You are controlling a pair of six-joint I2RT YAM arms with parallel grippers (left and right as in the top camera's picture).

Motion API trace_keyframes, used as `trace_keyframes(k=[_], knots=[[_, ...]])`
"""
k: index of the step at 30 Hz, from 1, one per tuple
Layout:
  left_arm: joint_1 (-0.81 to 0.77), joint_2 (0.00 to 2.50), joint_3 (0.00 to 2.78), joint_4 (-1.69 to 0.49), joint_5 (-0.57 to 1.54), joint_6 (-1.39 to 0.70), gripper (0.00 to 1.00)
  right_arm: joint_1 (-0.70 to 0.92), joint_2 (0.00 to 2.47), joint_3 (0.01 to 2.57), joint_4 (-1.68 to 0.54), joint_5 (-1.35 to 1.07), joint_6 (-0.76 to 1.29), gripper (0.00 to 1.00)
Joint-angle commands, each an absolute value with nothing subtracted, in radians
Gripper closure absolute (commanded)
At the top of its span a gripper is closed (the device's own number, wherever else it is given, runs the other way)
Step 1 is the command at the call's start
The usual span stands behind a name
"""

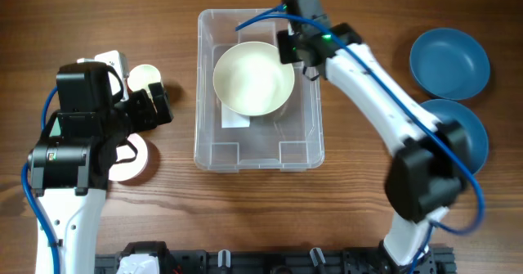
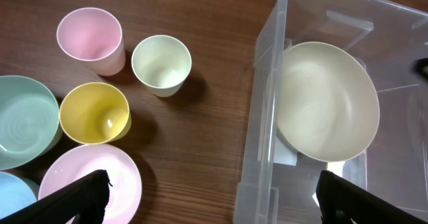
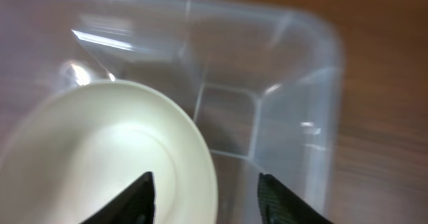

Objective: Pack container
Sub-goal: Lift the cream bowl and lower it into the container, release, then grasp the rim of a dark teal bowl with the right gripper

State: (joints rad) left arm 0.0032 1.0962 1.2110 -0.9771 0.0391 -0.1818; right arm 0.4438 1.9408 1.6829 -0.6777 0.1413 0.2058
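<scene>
The farther blue bowl needs its base free to nest in the cream bowl (image 1: 253, 78) inside the container. My right gripper will grip the blue bowl by its rim next.
The clear plastic container (image 1: 259, 158) sits mid-table and also shows in the left wrist view (image 2: 267, 117) and the right wrist view (image 3: 287, 83). A cream bowl (image 1: 253, 78) lies inside it, tilted, over the white label (image 1: 235, 120). My right gripper (image 1: 298, 57) is open and straddles the bowl's right rim: one finger is over the bowl (image 3: 100, 150), the other is outside it (image 3: 210, 197). My left gripper (image 1: 159, 104) is wide open and empty (image 2: 214, 200), above the table left of the container.
Left of the container stand a pink cup (image 2: 90, 38), a pale green cup (image 2: 161, 63), a yellow cup (image 2: 95, 112), a teal bowl (image 2: 23, 120) and a pink plate (image 2: 100, 174). Two blue bowls (image 1: 449, 61) (image 1: 466, 139) sit at the right.
</scene>
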Motion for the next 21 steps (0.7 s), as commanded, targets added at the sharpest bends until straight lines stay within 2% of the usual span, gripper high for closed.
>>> trace_keyframes(k=[1,3,4,6,10,15,18,21], knots=[[0.009,1.1,1.23,-0.981,0.047,-0.191,0.0,0.341,1.745,1.698,-0.723,0.222,0.21,0.45],[0.009,1.1,1.23,-0.982,0.047,-0.192,0.0,0.265,1.721,1.698,-0.756,0.222,0.192,0.43],[0.009,1.1,1.23,-0.982,0.047,-0.192,0.0,0.196,1.722,1.698,-0.791,0.221,0.183,0.36],[0.009,1.1,1.23,-0.981,0.047,-0.192,0.0,0.064,1.758,1.698,-0.846,0.221,0.183,0.32],[0.009,1.1,1.23,-0.984,0.047,-0.192,0.0,-0.129,1.876,1.698,-0.862,0.104,0.116,0.32],[0.009,1.1,1.23,-0.984,0.048,-0.192,0.0,-0.192,2.05,1.698,-0.858,0.07,0.07,0.32],[0.009,1.1,1.23,-0.984,0.048,-0.192,0.0,-0.192,2.138,1.698,-0.834,0.07,0.056,0.27],[0.009,1.1,1.23,-0.985,0.048,-0.192,0.0,-0.192,2.209,1.697,-0.817,0.07,0.056,0.28]])
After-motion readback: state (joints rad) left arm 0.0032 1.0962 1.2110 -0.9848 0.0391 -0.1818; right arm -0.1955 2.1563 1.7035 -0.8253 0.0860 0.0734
